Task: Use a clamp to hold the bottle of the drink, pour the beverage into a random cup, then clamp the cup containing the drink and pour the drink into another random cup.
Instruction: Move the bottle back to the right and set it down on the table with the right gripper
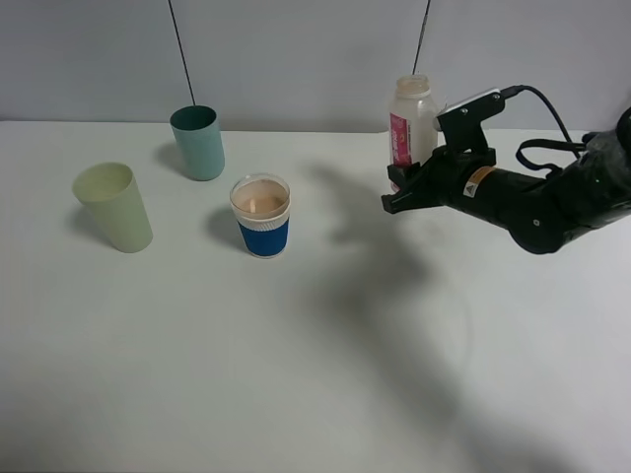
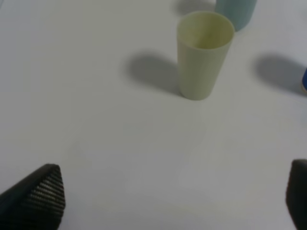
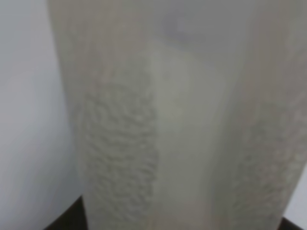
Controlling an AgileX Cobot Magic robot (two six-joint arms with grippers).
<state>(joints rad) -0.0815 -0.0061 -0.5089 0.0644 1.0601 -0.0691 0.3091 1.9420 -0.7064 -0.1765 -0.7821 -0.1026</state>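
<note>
The bottle [image 1: 411,120] [image 3: 182,120] and my fingers hover apart from their shadow, so it's too early to let go. My right gripper should keep holding the bottle and first lower it about 6 cm and move it about 4 cm to the right, until the bottle's base meets the white table.
The bottle [image 1: 411,120] is held upright above the table at the back right, translucent with a pink-red label. My right gripper [image 1: 402,191] is shut on its lower part and hides its base. In the right wrist view the bottle [image 3: 182,120] fills the picture. The blue-sleeved cup [image 1: 262,217] sits left of centre and holds the peach-tan beverage [image 1: 260,200]. The pale yellow-green tumbler [image 1: 113,207] is upright at the far left and looks empty. My left gripper [image 2: 168,201] is open over bare table, a short way from that tumbler [image 2: 204,55]. It is out of the high view.
A teal tumbler [image 1: 198,143] stands behind the other two cups, and its base shows in the left wrist view [image 2: 235,9]. The white table [image 1: 315,374] is bare across its front half. Two thin dark seams [image 1: 181,49] run up the back wall.
</note>
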